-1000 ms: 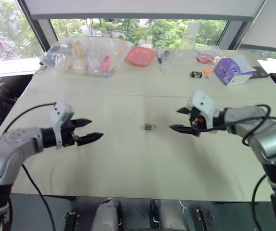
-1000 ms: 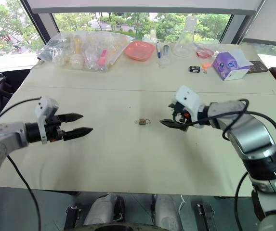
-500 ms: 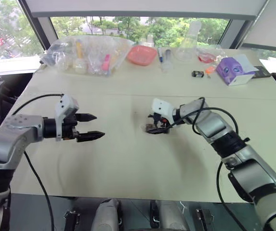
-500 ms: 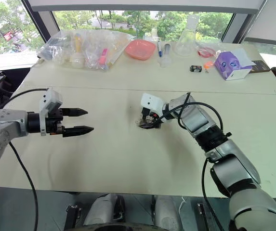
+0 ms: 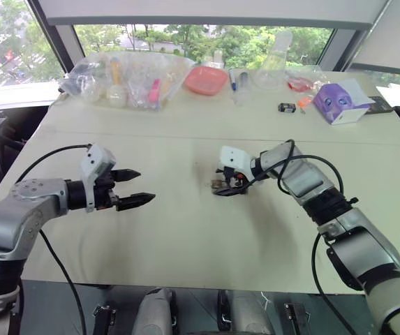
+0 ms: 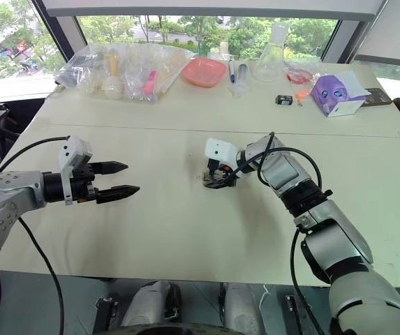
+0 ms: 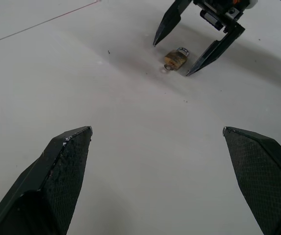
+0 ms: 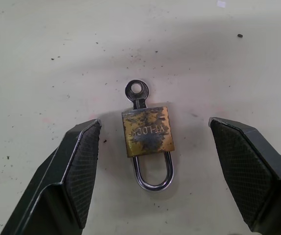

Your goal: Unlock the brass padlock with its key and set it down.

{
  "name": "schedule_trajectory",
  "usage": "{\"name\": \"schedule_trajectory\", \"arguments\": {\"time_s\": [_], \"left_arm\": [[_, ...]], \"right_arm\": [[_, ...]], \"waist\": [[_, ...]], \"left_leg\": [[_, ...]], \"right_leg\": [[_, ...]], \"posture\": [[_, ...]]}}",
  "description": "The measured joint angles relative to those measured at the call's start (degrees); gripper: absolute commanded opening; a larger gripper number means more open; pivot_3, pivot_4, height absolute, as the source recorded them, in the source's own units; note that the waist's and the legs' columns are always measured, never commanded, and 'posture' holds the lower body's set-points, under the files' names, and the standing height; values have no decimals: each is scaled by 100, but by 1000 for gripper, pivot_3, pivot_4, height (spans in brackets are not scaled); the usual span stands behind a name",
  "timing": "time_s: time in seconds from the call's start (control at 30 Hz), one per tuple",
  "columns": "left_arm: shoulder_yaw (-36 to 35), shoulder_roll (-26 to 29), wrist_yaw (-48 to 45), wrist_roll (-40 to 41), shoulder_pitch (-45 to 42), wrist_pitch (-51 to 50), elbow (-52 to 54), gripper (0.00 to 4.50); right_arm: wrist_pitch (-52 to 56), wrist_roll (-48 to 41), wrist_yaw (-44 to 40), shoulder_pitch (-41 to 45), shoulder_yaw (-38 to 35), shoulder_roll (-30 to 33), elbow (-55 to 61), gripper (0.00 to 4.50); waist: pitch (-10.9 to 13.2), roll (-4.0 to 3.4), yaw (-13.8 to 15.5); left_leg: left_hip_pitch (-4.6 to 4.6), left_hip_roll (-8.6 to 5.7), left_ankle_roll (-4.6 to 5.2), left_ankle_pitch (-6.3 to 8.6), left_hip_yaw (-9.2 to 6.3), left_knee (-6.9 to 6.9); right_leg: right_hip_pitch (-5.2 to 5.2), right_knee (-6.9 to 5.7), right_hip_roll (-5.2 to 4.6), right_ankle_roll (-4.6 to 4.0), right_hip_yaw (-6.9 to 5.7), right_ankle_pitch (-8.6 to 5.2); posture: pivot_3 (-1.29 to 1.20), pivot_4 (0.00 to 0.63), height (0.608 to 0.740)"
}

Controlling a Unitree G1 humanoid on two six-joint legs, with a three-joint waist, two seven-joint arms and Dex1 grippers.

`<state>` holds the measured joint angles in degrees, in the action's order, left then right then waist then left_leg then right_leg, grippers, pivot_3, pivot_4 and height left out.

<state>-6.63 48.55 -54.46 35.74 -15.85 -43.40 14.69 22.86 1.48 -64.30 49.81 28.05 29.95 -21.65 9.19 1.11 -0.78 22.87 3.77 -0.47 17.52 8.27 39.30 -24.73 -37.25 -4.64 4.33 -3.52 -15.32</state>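
Observation:
I should next take hold of the padlock by its brass body (image 8: 148,131) with my right gripper, so that its key stays free to turn.
The brass padlock (image 8: 148,132) lies flat on the cream table (image 5: 186,237), its grey shackle (image 8: 153,171) at one end. A small dark key (image 8: 137,93) sticks out of its other end. My right gripper (image 8: 153,125) is lowered over the padlock, open, with one finger on each side and a gap to the brass body on both. From the left wrist view, the padlock (image 7: 175,59) rests between those same two black fingers. My left gripper (image 5: 145,185) hovers open well to the left, pointing toward the padlock with nothing between its fingers.
Along the far edge by the window sit a clear plastic bag of items (image 5: 126,80), a pink bowl (image 5: 204,80), a glass flask (image 5: 273,66), a small black-and-white box (image 5: 285,107) and a purple box (image 5: 338,101).
My right arm has swung in to the left and down, bringing its open gripper around the padlock. The left gripper has stayed where it was.

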Motion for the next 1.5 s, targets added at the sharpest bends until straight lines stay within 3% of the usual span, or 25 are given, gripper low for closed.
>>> {"name": "schedule_trajectory", "arguments": {"time_s": [0.13, 0.17, 0.33, 0.5, 0.67, 0.93, 1.03, 1.13, 1.5], "left_arm": [[0, -34, 10, 0, -35, -1, -3, 4500], [0, -38, 10, 0, -66, -1, -6, 4500], [9, -135, 8, -2, -276, -3, -153, 4500], [19, -857, 70, 259, -839, -114, -722, 4500], [95, -1619, 316, 205, -1468, 31, -1514, 4500], [158, -2181, 244, -8, -2168, 331, -2673, 4500], [183, -2265, 91, -30, -2350, 421, -2880, 3676], [287, -2349, -44, -45, -2420, 436, -3016, 2083], [317, -2575, -123, -153, -2566, 662, -3368, 2083]], "right_arm": [[-140, 48, -86, -91, 1, 4, 39, 774], [-222, 120, -72, -115, 8, 13, 79, 658], [-566, 408, 93, -229, 16, 49, 254, 659], [-1470, 782, 773, -317, -170, 42, 534, 659], [-1631, 683, 1372, -311, -688, -257, 1296, 659], [-1577, 1007, 1709, -398, -683, -272, 1774, 659], [-1541, 1079, 1815, -404, -684, -283, 1854, 659], [-1508, 1107, 1880, -412, -684, -296, 1961, 659], [-1657, 1410, 2115, -486, -676, -297, 2031, 659]], "waist": [[0, 0, -5], [0, 0, -2], [-1, 1, 10], [1, -1, -4], [1, -1, -19], [1, 0, -5], [1, -1, -19], [1, 0, -25], [1, 0, -20]], "left_leg": [[-13, 0, -2, -1, 1, 0], [-21, 0, -2, -1, 0, 0], [-35, -1, -2, -1, -1, 0], [-32, -1, -8, -4, 1, 0], [-32, 2, -16, -9, 2, -5], [-30, -2, -16, -9, 18, -3], [-30, -1, -16, -9, 23, -4], [-32, 0, -16, -9, 25, -4], [-31, 0, -16, -10, 26, -4]], "right_leg": [[10, -1, 0, 0, 0, 0], [18, -1, 0, 0, 0, 0], [31, -3, 0, 0, 0, 0], [25, -7, 1, 0, 1, 0], [22, -9, 7, 0, 0, 0], [23, -6, 4, 1, 0, 0], [22, -6, 5, 1, -1, 0], [22, -7, 5, 1, 0, 0], [22, -7, 5, 1, 0, 0]], "posture": [[0, 150, 740], [0, 150, 740], [0, 150, 740], [0, 150, 740], [0, 150, 740], [0, 150, 740], [0, 150, 740], [0, 150, 740], [0, 150, 740]]}}
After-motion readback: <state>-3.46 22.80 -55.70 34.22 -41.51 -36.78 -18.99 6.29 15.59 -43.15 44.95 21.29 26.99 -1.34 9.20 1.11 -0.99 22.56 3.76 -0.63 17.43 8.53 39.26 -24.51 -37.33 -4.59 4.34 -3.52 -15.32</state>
